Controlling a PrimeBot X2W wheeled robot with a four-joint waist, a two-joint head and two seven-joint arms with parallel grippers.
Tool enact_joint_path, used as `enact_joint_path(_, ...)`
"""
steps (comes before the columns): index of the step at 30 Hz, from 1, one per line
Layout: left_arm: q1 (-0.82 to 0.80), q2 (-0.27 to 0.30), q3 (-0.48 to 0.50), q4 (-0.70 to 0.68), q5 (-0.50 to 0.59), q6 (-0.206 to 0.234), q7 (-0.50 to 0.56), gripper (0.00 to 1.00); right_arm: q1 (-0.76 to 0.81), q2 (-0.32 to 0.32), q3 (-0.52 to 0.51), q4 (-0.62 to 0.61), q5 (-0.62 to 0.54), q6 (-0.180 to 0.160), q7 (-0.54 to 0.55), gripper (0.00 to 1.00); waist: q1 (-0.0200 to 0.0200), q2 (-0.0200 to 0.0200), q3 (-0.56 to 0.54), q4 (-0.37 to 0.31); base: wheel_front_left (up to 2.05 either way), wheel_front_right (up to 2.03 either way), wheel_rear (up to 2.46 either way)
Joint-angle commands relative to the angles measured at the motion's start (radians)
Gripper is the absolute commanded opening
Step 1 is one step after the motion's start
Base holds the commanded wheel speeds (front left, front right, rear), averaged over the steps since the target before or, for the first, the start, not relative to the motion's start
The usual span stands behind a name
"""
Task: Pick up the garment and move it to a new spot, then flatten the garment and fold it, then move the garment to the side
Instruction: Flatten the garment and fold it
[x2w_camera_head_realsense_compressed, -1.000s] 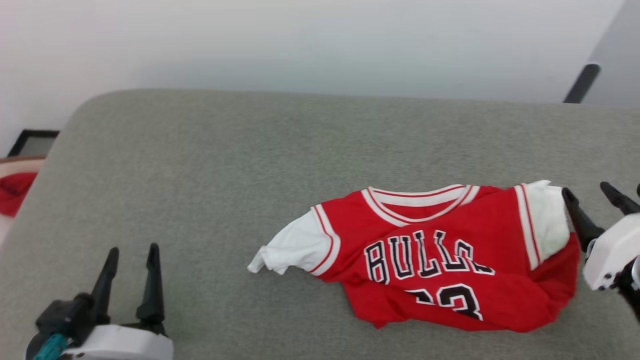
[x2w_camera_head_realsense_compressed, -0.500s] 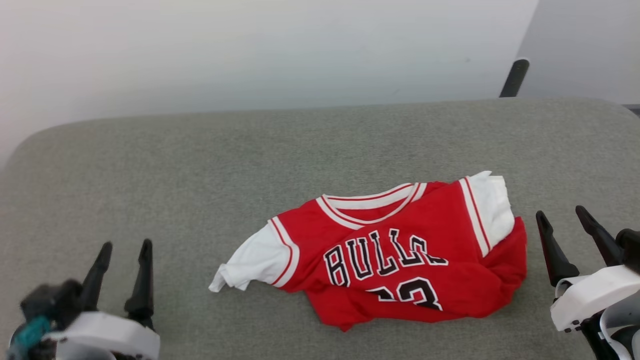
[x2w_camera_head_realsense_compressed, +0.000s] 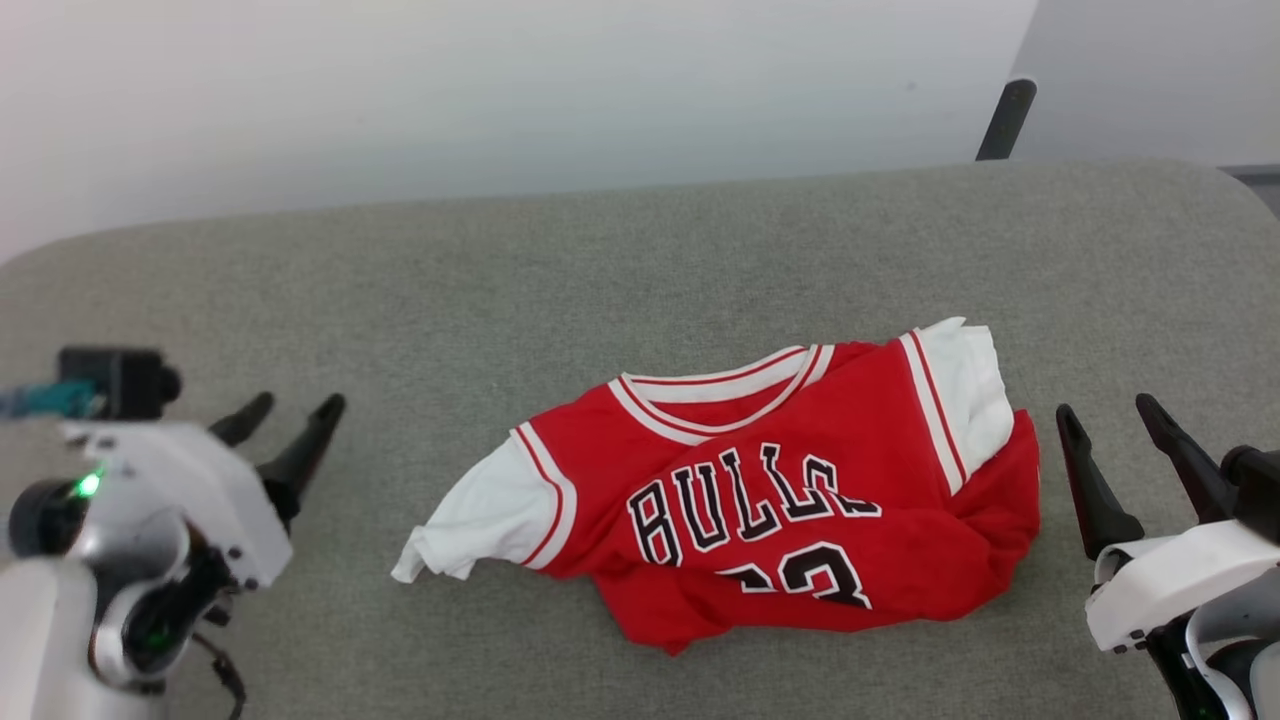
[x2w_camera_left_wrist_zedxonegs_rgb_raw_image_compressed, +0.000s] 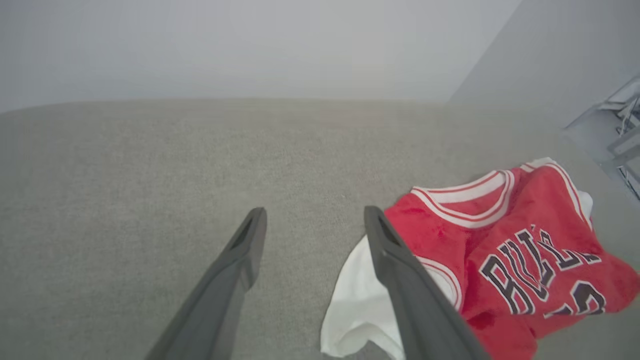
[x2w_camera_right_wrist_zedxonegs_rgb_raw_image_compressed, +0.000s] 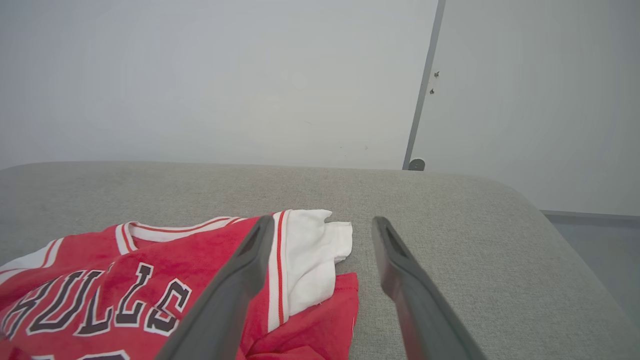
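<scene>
The left gripper should next grab the red jersey (x2w_camera_head_realsense_compressed: 768, 492) by its white sleeve (x2w_camera_head_realsense_compressed: 422, 552), so that the jersey can move to a new spot for flattening.
The garment (x2w_camera_head_realsense_compressed: 800, 490), a red jersey with white sleeves and black "BULLS" lettering, lies crumpled front-up on the grey padded surface (x2w_camera_head_realsense_compressed: 500, 280). Its lower part is bunched under and its right side folded over. My left gripper (x2w_camera_head_realsense_compressed: 295, 410) stands open to the left of the white sleeve (x2w_camera_head_realsense_compressed: 480, 515), apart from it. In the left wrist view, the left gripper (x2w_camera_left_wrist_zedxonegs_rgb_raw_image_compressed: 315, 212) has nothing between its fingers and the garment (x2w_camera_left_wrist_zedxonegs_rgb_raw_image_compressed: 500, 240) lies to their right. My right gripper (x2w_camera_head_realsense_compressed: 1105, 408) is open just right of the garment. In its wrist view, the right gripper (x2w_camera_right_wrist_zedxonegs_rgb_raw_image_compressed: 324, 220) points past the folded white sleeve (x2w_camera_right_wrist_zedxonegs_rgb_raw_image_compressed: 310, 255).
A white wall runs behind the surface's rounded far edge. A dark pole (x2w_camera_head_realsense_compressed: 1005, 118) stands behind it at the right. The surface drops off at the right edge (x2w_camera_right_wrist_zedxonegs_rgb_raw_image_compressed: 575, 260), with grey floor beyond. Bare grey padding stretches left of and behind the garment.
The camera has swung, shifting the whole picture. My left gripper has risen and now tilts toward the garment. My right gripper has drawn slightly back from the sleeve's edge. The garment lies as before.
</scene>
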Motion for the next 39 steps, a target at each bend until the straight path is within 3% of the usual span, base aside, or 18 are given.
enact_joint_path(1, -0.027, 0.004, -0.015, 0.009, -0.026, -0.002, 0.052, 1.00, -0.011, 0.002, 0.001, 0.002, 0.002, -0.001, -0.005, 1.00, 0.0000, 0.0000, 0.010, -0.006, 0.00, 0.00, 0.00)
enact_joint_path(6, -0.106, 0.010, -0.071, 0.035, -0.070, 0.018, 0.234, 1.00, -0.027, 0.002, 0.004, 0.009, 0.005, -0.001, -0.009, 1.00, 0.0000, 0.0000, 0.032, -0.017, 0.00, 0.00, 0.00)
enact_joint_path(14, -0.179, 0.016, -0.151, 0.102, -0.065, 0.050, 0.406, 1.00, -0.049, 0.004, 0.006, 0.011, 0.010, -0.001, -0.008, 1.00, 0.0000, 0.0000, 0.073, -0.041, 0.00, 0.00, 0.00)
enact_joint_path(30, -0.196, 0.015, -0.218, 0.159, -0.074, 0.086, 0.556, 1.00, -0.073, 0.005, -0.003, 0.023, 0.008, -0.001, -0.011, 1.00, 0.0000, 0.0000, 0.129, -0.058, 0.00, 0.00, 0.00)
enact_joint_path(39, -0.200, 0.030, -0.245, 0.226, -0.033, 0.076, 0.532, 1.00, -0.097, 0.003, 0.008, 0.024, 0.022, -0.001, -0.008, 1.00, 0.0000, 0.0000, 0.158, -0.057, 0.00, 0.00, 0.00)
